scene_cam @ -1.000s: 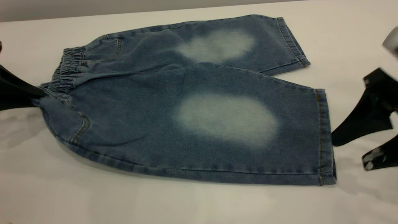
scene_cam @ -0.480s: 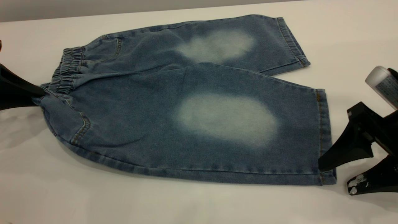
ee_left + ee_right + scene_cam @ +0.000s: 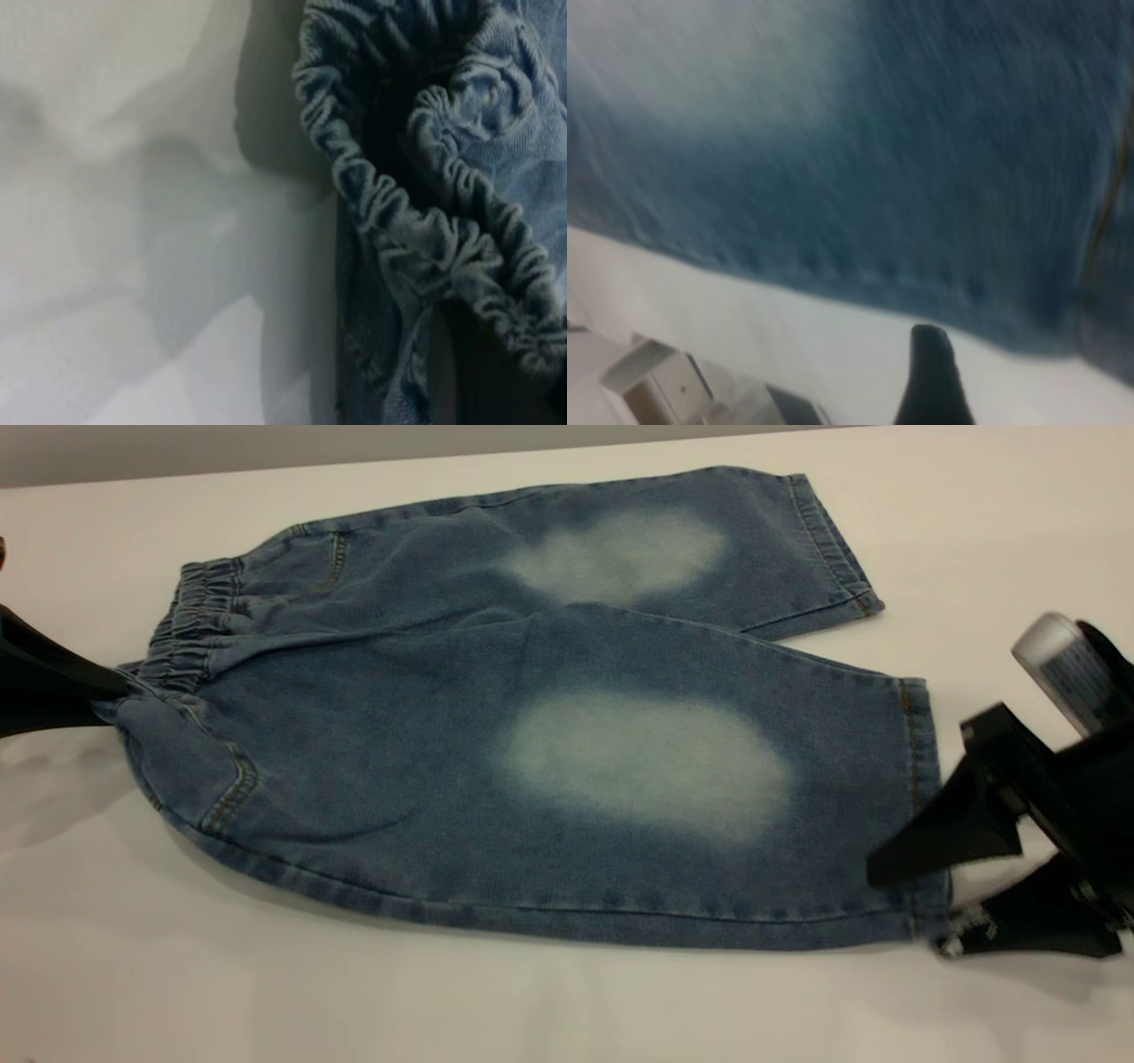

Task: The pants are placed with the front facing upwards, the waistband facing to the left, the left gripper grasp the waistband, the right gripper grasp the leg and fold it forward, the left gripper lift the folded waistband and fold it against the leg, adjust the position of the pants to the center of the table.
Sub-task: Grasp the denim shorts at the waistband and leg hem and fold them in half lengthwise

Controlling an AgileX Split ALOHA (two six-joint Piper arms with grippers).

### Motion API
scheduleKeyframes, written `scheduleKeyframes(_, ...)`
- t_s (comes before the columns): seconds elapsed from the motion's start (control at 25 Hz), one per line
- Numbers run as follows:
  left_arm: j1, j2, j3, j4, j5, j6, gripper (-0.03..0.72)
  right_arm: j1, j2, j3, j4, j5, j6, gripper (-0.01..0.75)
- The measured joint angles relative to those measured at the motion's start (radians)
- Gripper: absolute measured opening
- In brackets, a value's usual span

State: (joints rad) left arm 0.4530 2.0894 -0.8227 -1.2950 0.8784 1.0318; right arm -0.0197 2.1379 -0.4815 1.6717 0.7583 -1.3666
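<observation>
My right gripper picks up the denim pants by the leg's hem corner [image 3: 922, 920] next, to fold this leg over onto the other leg [image 3: 659, 558].
The blue denim pants [image 3: 549, 762] lie flat on the white table [image 3: 532, 1001], with two pale patches facing up and the legs pointing right. The ruched waistband [image 3: 190, 624] is at the left. My left gripper [image 3: 111, 695] is shut on the waistband's near corner, and the gathers [image 3: 425, 239] show in the right half of the left wrist view, with bare table on the left. My right gripper [image 3: 912, 911] is open at the near leg's hem corner, one finger over the denim and the other on the table beside it. The right wrist view shows blurred denim [image 3: 904, 159] and one dark fingertip [image 3: 930, 372].
The table's far edge [image 3: 354, 460] runs close behind the far leg. A pale cylinder [image 3: 1059, 660] sits on the right arm. Bare tabletop stretches in front of the pants [image 3: 310, 992] and to the right beyond the far hem [image 3: 992, 540].
My right gripper has come down and to the left, from beside the near leg to straddling its hem corner. The left gripper and the pants have stayed still.
</observation>
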Motion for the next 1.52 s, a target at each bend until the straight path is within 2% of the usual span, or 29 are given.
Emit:
scheduleKeyframes(0.32, 0.000, 0.000, 0.000, -0.012, 0.003, 0.000, 0.119, 0.000, 0.013, -0.028, 0.014, 0.072, -0.032, 0.393)
scheduleKeyframes(0.44, 0.000, 0.000, 0.000, -0.013, 0.017, 0.000, 0.119, 0.000, 0.013, -0.028, 0.036, 0.077, -0.051, 0.356)
scheduleKeyframes(0.52, 0.000, 0.000, 0.000, -0.014, 0.036, 0.000, 0.119, 0.000, 0.013, -0.028, 0.038, 0.082, -0.051, 0.293)
scheduleKeyframes(0.68, 0.000, 0.000, 0.000, -0.006, 0.059, 0.000, 0.119, 0.000, 0.013, -0.028, 0.035, 0.127, -0.076, 0.079)
scheduleKeyframes(0.76, 0.000, -0.006, 0.003, 0.006, 0.058, 0.000, 0.119, 0.000, 0.011, -0.026, 0.029, 0.145, -0.079, 0.028)
scheduleKeyframes(0.96, 0.000, -0.069, 0.013, 0.042, 0.069, -0.031, 0.119, 0.000, -0.001, -0.025, -0.027, 0.178, -0.067, 0.018)
scheduleKeyframes(1.52, -0.001, -0.401, 0.203, 0.218, 0.043, -0.230, 0.119, 0.000, -0.254, 0.061, -0.111, 0.137, 0.059, 0.018)
